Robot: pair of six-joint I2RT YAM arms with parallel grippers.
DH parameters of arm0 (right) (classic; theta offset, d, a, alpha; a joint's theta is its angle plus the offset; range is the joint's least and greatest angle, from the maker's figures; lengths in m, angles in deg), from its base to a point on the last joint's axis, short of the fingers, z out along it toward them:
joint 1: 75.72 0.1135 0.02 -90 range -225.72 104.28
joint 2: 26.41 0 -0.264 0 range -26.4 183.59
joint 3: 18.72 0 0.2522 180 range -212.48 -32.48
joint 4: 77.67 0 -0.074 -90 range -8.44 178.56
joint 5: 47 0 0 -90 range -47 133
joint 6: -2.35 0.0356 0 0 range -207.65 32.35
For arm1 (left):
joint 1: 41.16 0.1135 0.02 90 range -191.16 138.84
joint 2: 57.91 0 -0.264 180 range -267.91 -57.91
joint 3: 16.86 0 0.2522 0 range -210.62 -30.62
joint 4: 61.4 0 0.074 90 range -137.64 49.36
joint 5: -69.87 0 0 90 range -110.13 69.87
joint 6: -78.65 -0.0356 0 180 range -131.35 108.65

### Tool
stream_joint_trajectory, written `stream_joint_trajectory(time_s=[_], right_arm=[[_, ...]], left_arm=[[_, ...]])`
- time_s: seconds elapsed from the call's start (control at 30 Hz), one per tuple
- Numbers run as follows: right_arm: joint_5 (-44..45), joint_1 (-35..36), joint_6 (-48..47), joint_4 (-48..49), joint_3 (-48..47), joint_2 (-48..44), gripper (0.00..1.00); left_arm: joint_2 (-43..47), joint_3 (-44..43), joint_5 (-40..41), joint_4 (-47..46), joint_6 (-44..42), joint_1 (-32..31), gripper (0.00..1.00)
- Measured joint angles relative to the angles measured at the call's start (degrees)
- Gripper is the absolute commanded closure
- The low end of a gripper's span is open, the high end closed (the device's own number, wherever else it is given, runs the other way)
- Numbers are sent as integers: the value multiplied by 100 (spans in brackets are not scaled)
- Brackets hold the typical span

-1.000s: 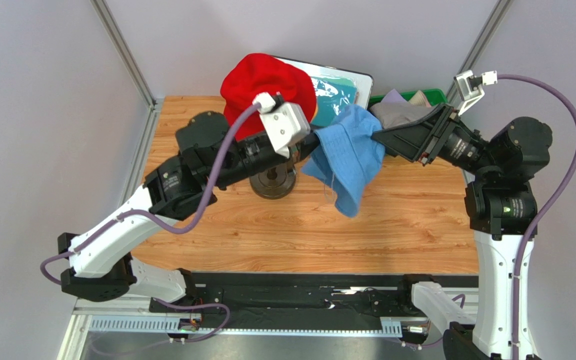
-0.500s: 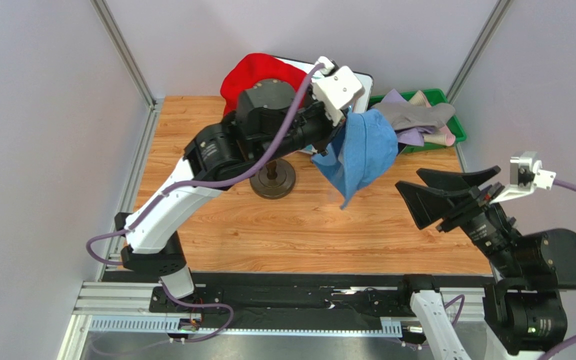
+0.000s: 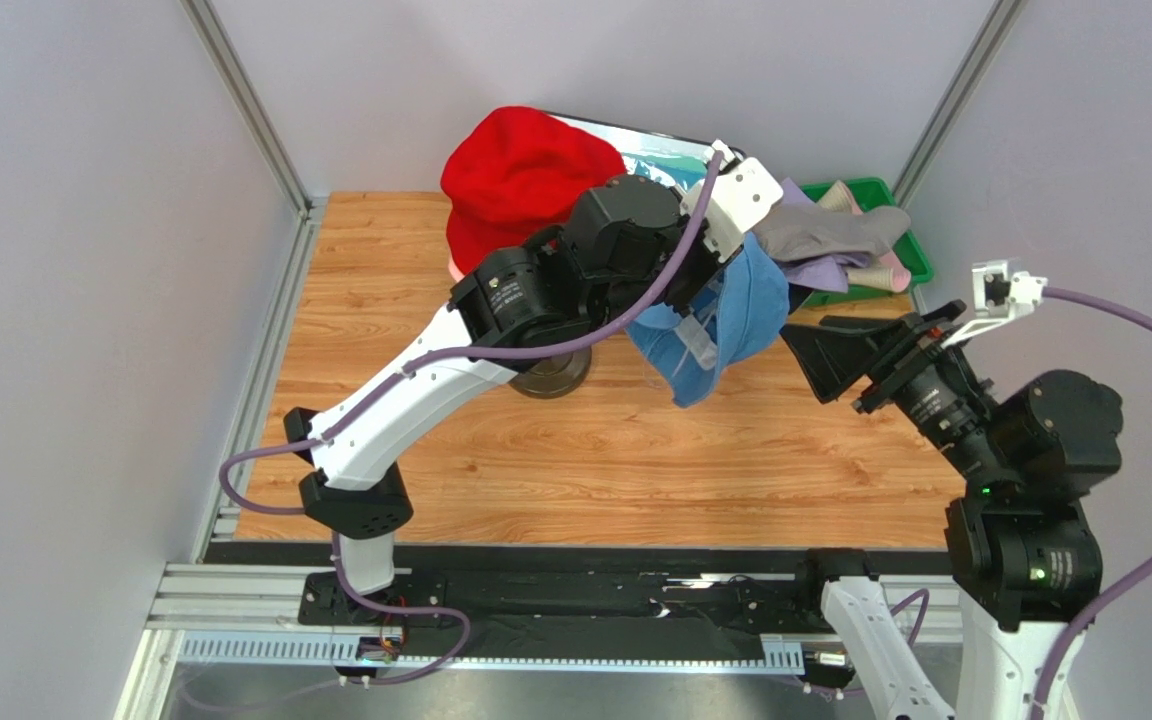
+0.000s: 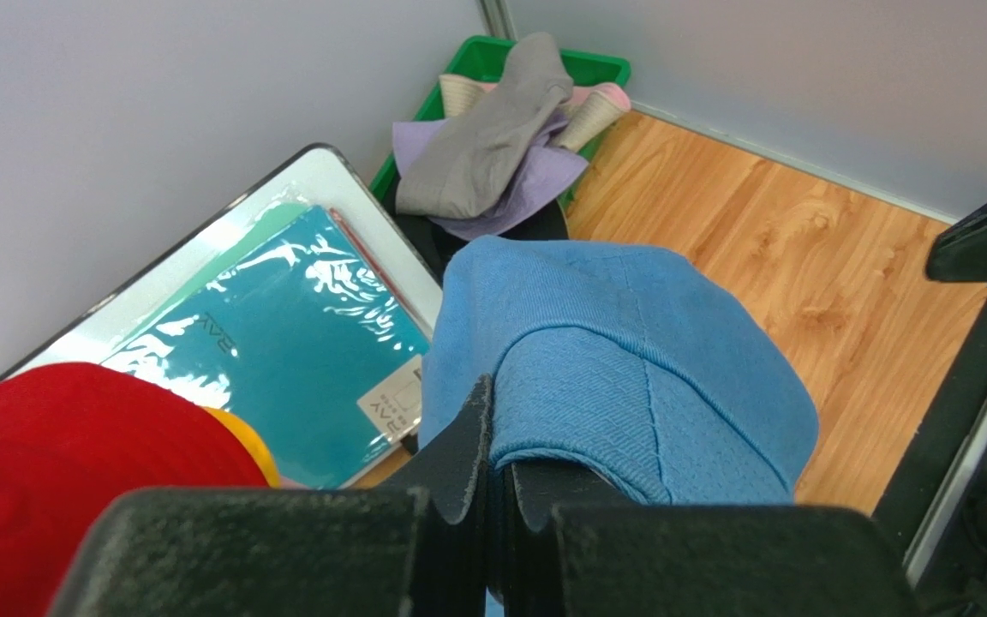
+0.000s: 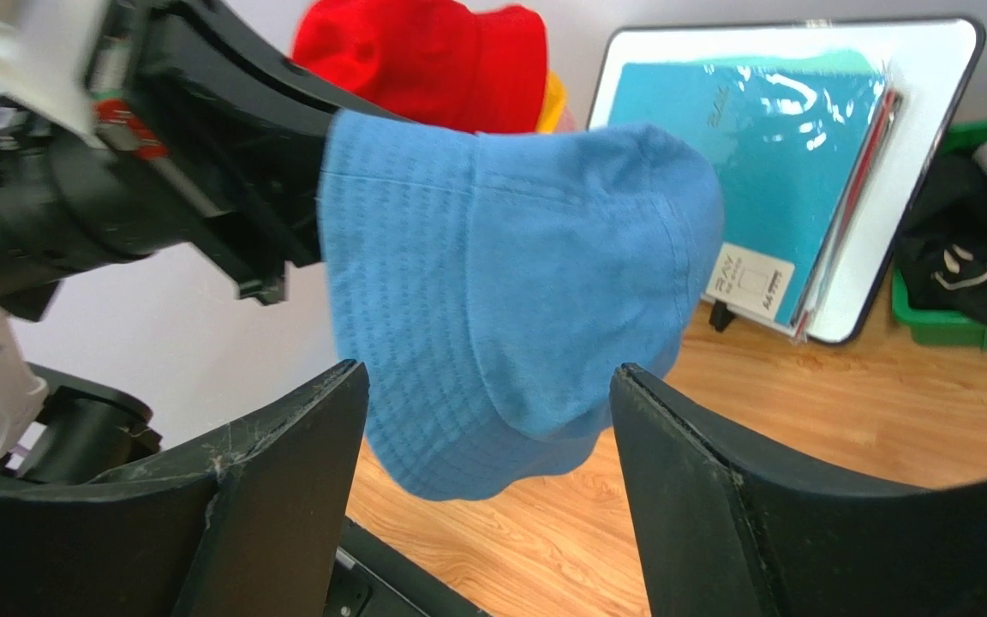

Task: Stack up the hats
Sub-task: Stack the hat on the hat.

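My right gripper is going to grab the blue hat next by its brim (image 3: 690, 390), across from my left gripper, so it can stack the hat open over the red hat (image 3: 530, 173).
A blue hat (image 3: 725, 315) hangs in the air right of centre, with my left gripper (image 4: 499, 444) shut on its brim. In the left wrist view the blue hat (image 4: 615, 373) drapes over the fingers. My right gripper (image 3: 812, 348) is open just right of it; in the right wrist view its fingers (image 5: 293, 437) flank the lower edge of the blue hat (image 5: 512, 283) without closing on it. A red hat (image 3: 530, 173) tops the stack at the back, an orange-yellow hat (image 4: 244, 450) peeking out beneath it. Grey, lavender and beige hats (image 3: 823, 233) lie in a green bin (image 3: 898, 203).
A teal sheet in a white frame (image 4: 274, 334) leans on the back wall between the red hat and the bin. A dark round stand base (image 3: 549, 375) sits under my left arm. A black cloth (image 5: 975, 264) lies in the bin. Grey walls close in both sides.
My right gripper opened wider and moved away from the blue hat, swung back toward the near edge, then returned open beside it. My left arm carried the hat right and toward the back.
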Motion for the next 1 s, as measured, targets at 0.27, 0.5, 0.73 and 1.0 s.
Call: stream_joint_trajectory(time_s=[0.27, 0.5, 0.73, 1.0], right_arm=[[103, 192, -55, 15, 348, 310, 26], [782, 984, -297, 66, 369, 658, 26], [2264, 2238, -584, 42, 374, 1045, 28], [4597, 3871, -793, -114, 376, 1241, 33]], left_arm=[[-293, -85, 400, -52, -339, -2, 100], [-647, -33, 616, -79, -540, 24, 100], [-669, 55, 562, -81, -520, 203, 100], [-660, 63, 555, -85, -507, 254, 100]])
